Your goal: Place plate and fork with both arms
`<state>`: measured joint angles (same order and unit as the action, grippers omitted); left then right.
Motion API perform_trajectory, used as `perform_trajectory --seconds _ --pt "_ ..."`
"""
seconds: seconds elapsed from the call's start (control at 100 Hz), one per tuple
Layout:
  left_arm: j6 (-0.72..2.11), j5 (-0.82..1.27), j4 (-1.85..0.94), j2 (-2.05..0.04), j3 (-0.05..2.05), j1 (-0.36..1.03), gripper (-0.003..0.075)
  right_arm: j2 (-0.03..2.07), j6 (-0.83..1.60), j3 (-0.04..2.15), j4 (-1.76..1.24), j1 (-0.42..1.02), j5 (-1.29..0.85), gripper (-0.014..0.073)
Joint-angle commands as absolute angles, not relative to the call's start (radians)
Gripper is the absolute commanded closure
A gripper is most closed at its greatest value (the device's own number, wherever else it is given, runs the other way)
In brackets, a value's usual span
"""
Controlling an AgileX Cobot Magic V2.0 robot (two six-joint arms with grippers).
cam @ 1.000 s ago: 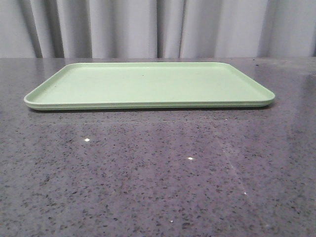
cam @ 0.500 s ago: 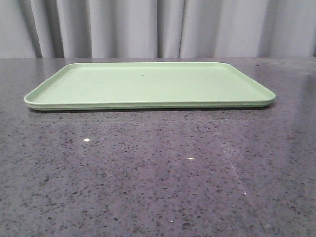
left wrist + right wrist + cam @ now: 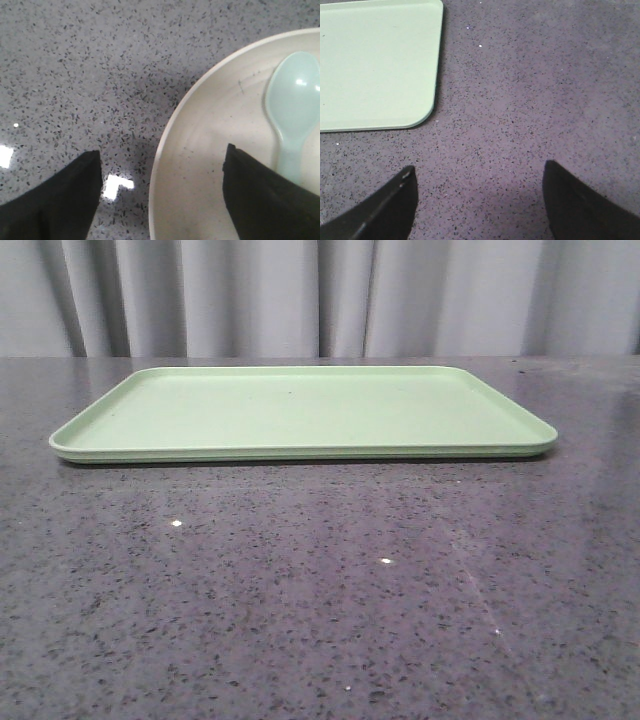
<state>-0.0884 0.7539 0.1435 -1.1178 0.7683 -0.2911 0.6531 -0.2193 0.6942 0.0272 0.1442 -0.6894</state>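
Observation:
The left gripper's fingers are above the plate's rim (image 3: 162, 139) in the left wrist view, so the left gripper should go lower first and then close on the plate's rim.
The pale cream plate (image 3: 215, 150) with faint dark specks shows only in the left wrist view, resting on the speckled counter. A pale blue-grey spoon (image 3: 292, 105) lies in it. My left gripper (image 3: 161, 157) is open, its jaws straddling the plate's rim: one finger over the counter, the other over the plate's inside. My right gripper (image 3: 479, 170) is open and empty above bare counter, near a corner of the light green tray (image 3: 375, 65). The yellow fork is out of view. Neither gripper shows in the front view.
The large rectangular light green tray (image 3: 300, 410) lies on the dark speckled counter (image 3: 320, 590) toward the back, with nothing on it. Grey curtains hang behind the counter.

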Motion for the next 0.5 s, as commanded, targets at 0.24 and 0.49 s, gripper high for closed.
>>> perform_trajectory --seconds 0.24,0.49 --pt "-0.102 0.697 0.133 -1.201 0.804 -0.294 0.023 0.66 -0.21 0.734 0.035 0.147 -0.644 0.0065" --pt "-0.102 0.691 0.127 -1.237 0.804 -0.294 0.023 0.66 -0.21 0.734 0.035 0.147 -0.646 0.0065"
